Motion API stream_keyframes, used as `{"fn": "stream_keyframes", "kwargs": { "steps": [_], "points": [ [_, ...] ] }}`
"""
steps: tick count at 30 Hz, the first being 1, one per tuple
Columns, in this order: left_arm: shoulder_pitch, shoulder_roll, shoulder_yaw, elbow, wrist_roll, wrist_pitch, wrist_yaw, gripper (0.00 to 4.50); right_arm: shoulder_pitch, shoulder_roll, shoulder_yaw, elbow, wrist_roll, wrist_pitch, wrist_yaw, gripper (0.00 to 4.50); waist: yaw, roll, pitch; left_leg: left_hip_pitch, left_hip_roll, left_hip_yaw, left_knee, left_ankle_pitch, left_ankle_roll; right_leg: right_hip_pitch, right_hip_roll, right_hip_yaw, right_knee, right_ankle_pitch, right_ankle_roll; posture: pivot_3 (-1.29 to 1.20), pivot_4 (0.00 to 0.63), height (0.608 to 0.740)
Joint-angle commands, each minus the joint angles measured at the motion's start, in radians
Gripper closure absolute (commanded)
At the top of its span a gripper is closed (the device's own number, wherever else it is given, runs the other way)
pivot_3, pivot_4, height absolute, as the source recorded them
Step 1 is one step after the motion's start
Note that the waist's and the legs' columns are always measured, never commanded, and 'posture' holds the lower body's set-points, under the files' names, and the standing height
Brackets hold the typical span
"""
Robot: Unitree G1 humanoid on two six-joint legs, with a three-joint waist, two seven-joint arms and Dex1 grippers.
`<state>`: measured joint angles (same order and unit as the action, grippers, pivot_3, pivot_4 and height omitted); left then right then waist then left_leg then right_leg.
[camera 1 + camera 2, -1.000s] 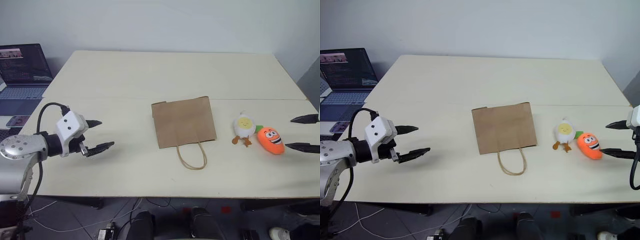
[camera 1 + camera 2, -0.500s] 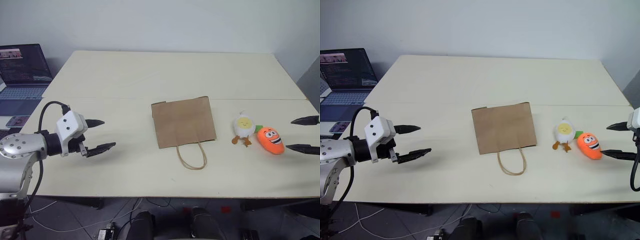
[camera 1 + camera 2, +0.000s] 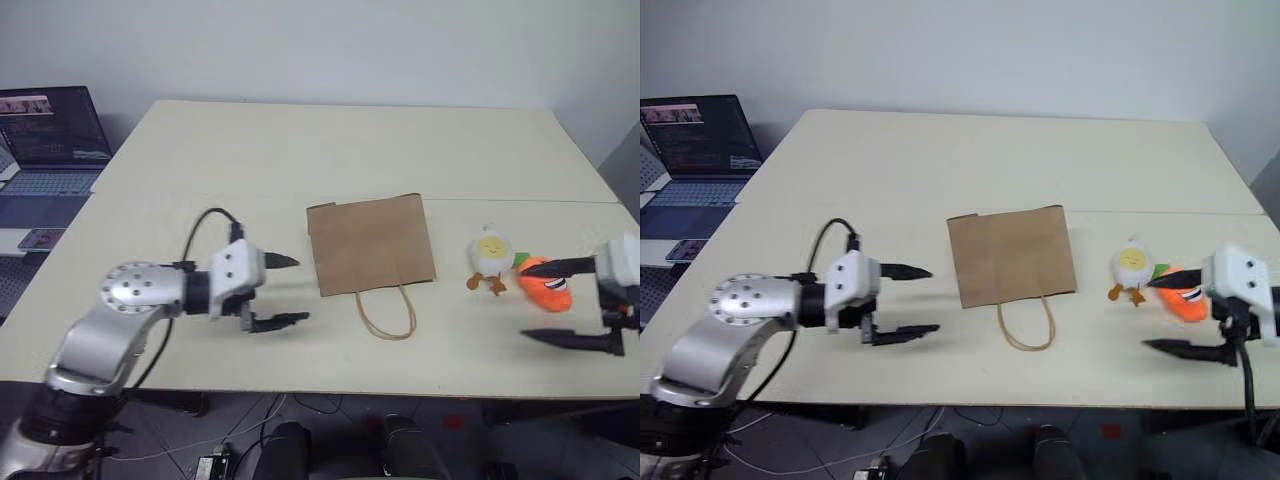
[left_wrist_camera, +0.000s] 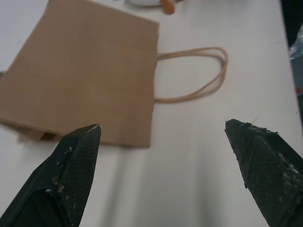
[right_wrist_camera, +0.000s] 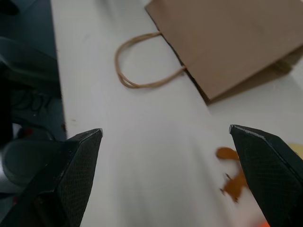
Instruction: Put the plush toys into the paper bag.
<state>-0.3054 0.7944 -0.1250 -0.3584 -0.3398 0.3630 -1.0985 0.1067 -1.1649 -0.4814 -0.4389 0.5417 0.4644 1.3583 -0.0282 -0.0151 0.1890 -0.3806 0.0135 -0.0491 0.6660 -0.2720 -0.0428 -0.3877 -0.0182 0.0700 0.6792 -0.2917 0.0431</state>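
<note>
The paper bag (image 3: pixel 370 243) lies flat and only its cord loops stick out, so my left gripper should grab the cord handle (image 3: pixel 390 337) of the bag next.
The brown paper bag (image 3: pixel 370 243) lies flat at the table's centre, its cord handles (image 3: pixel 385 312) pointing toward the front edge. Right of it sit the white egg plush toy (image 3: pixel 490 255) and the orange carrot plush toy (image 3: pixel 545 282). My left gripper (image 3: pixel 300 290) hovers open just left of the bag's front corner, pointing at it; the left wrist view shows the bag (image 4: pixel 85 71) and handles (image 4: pixel 199 75) ahead. My right gripper (image 3: pixel 522 302) stands open in front of the carrot, its upper finger crossing the toy. The right wrist view shows the bag (image 5: pixel 227 38) and the egg's orange feet (image 5: pixel 232 175).
The cream table (image 3: pixel 300 150) has a seam running across behind the bag. A laptop (image 3: pixel 50 140) and a phone (image 3: pixel 40 238) rest on a side surface at the far left. A cable loops over my left wrist.
My left gripper has swung right, from the table's left side to just beside the bag. My right gripper has come in from the right edge to the carrot. Both stay open.
</note>
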Motion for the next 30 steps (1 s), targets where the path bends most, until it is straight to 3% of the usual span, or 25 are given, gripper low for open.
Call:
{"fn": "stream_keyframes", "kwargs": {
  "steps": [1, 5, 10, 19, 30],
  "points": [
    [-0.049, -0.034, -0.086, 0.006, 0.072, -0.046, 0.003, 0.03, 0.023, 0.017, -0.062, -0.116, 0.067, 0.073, -0.037, 0.0, 0.0, 0.0, 0.0, 0.0, 0.0, 0.0, 0.0, 0.0, 0.0, 0.0, 0.0, 0.0, 0.0, 0.0, 0.0, 0.0, 0.15, 0.74],
    [-0.116, -0.125, -0.188, 0.067, 0.137, -0.078, 0.008, 0.03, 0.058, 0.058, -0.059, -0.237, 0.134, 0.145, -0.103, 0.0, 0.0, -0.001, 0.0, 0.0, -0.001, 0.0, 0.001, 0.0, 0.0, 0.001, 0.0, 0.0, 0.0, 0.0, 0.001, 0.0, 0.15, 0.74],
    [-0.168, -0.235, -0.295, 0.185, 0.248, -0.182, 0.038, 0.03, 0.123, 0.099, -0.027, -0.325, 0.089, 0.182, -0.22, 0.0, 0.0, -0.002, -0.001, -0.001, -0.001, -0.001, 0.002, 0.0, 0.0, 0.001, 0.0, 0.0, -0.001, 0.001, 0.001, 0.0, 0.15, 0.74],
    [-0.215, -0.374, -0.361, 0.346, 0.321, -0.284, 0.055, 0.03, 0.159, 0.122, -0.049, -0.384, 0.135, 0.248, -0.292, 0.0, 0.001, -0.003, -0.001, -0.001, -0.001, -0.001, 0.004, 0.0, 0.0, 0.001, 0.0, 0.0, 0.0, 0.001, 0.002, 0.0, 0.15, 0.74],
    [-0.251, -0.457, -0.38, 0.471, 0.376, -0.376, 0.061, 0.03, 0.202, 0.125, -0.093, -0.405, 0.145, 0.252, -0.296, 0.0, 0.002, -0.003, -0.001, -0.002, -0.002, -0.001, 0.005, 0.0, 0.0, 0.002, 0.0, 0.001, 0.0, 0.002, 0.003, 0.0, 0.15, 0.74]
  ]
}}
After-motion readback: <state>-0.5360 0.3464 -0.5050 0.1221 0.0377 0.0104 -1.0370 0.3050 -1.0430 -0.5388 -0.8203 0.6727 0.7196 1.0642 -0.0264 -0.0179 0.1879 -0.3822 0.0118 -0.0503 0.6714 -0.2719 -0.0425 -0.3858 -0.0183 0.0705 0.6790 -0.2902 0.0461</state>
